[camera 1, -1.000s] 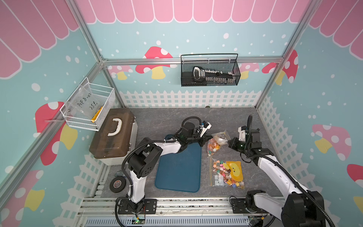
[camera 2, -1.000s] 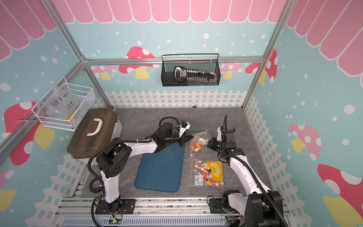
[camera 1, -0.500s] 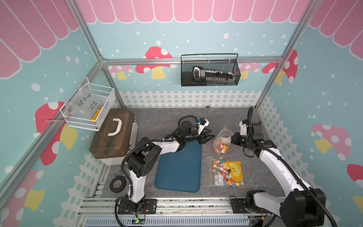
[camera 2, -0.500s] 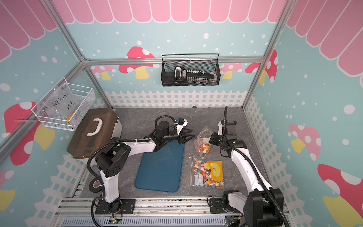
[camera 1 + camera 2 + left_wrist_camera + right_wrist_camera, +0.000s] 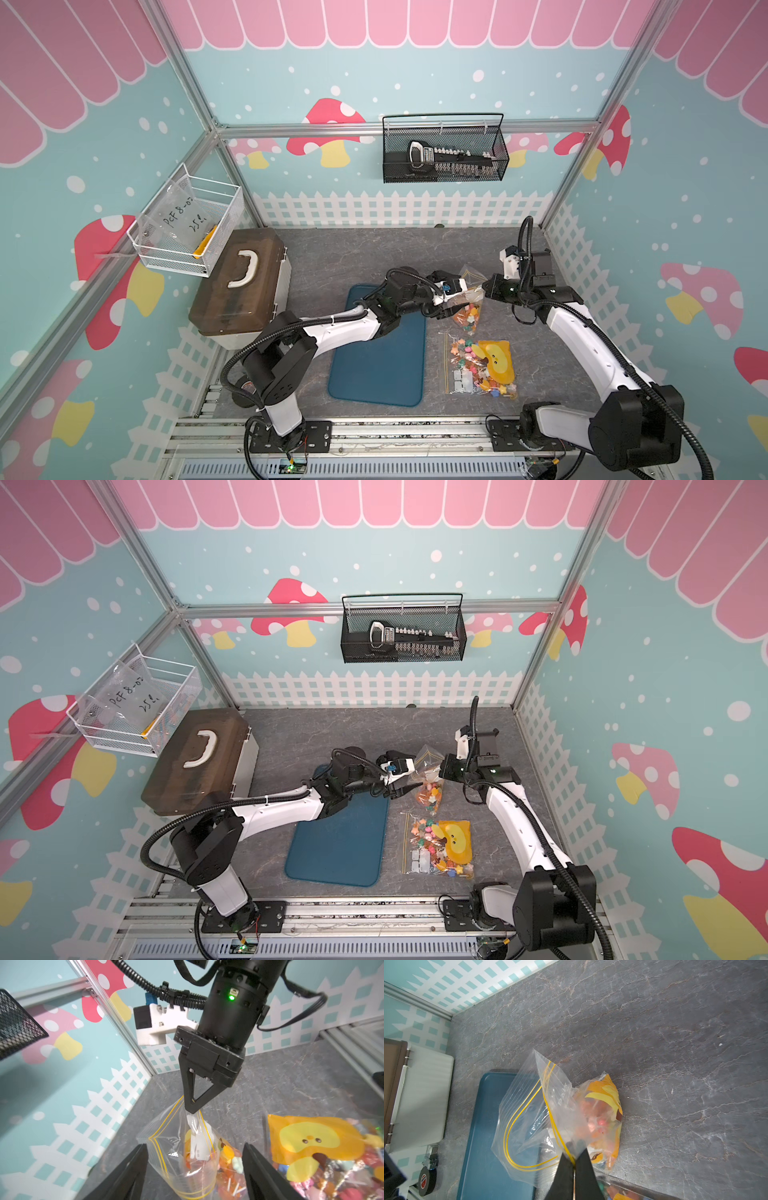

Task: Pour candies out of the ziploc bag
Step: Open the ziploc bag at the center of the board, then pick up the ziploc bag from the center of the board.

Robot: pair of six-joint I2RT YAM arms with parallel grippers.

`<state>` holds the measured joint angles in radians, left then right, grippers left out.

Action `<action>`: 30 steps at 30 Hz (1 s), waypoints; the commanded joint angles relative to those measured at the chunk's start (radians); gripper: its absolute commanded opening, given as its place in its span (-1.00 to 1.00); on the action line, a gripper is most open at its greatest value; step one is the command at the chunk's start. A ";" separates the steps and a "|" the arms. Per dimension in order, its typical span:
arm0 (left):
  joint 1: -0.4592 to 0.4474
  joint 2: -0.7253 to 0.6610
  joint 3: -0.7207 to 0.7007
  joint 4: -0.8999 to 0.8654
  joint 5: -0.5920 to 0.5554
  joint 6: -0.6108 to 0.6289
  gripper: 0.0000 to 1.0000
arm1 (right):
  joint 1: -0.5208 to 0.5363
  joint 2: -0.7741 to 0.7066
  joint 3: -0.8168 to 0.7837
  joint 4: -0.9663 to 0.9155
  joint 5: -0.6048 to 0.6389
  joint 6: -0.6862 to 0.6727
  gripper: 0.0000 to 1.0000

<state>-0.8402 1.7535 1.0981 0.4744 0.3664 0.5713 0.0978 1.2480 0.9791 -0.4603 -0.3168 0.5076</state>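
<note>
My left gripper grabs the ziploc bag's rim opposite my right gripper next, and the bag's bottom stays free to lift for pouring candies.
The clear ziploc bag [image 5: 468, 305] [image 5: 430, 785] with a yellow zip line hangs just above the grey table, right of the blue mat. My right gripper [image 5: 574, 1167] [image 5: 484, 289] is shut on its rim. The bag's mouth [image 5: 529, 1118] gapes open. The candies [image 5: 596, 1124] [image 5: 226, 1159], orange, red and pale ones on white sticks, lie bunched at the bag's bottom with a yellow-orange card. My left gripper [image 5: 195, 1169] [image 5: 451, 303] is open, one finger on each side of the bag's mouth [image 5: 178, 1147], gripping nothing.
A second bag [image 5: 478, 368] of candies with a yellow card lies flat near the front. The blue mat [image 5: 378, 349] sits mid-table. A brown box [image 5: 241, 286] with a white handle stands at the left. A tape roll [image 5: 426, 1180] lies by the left arm's base.
My left gripper let go of the bag's rim, opened wide, drew back, then came in around the bag's mouth again. My right gripper stayed shut on the rim and raised it slightly.
</note>
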 commanded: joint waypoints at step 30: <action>-0.139 0.187 0.141 -0.232 -0.410 0.410 -0.09 | -0.004 -0.008 0.009 0.046 -0.085 0.018 -0.87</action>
<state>-0.9703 1.9129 1.2083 0.2028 0.0216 0.9493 0.0978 1.2610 0.9947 -0.4484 -0.3824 0.5167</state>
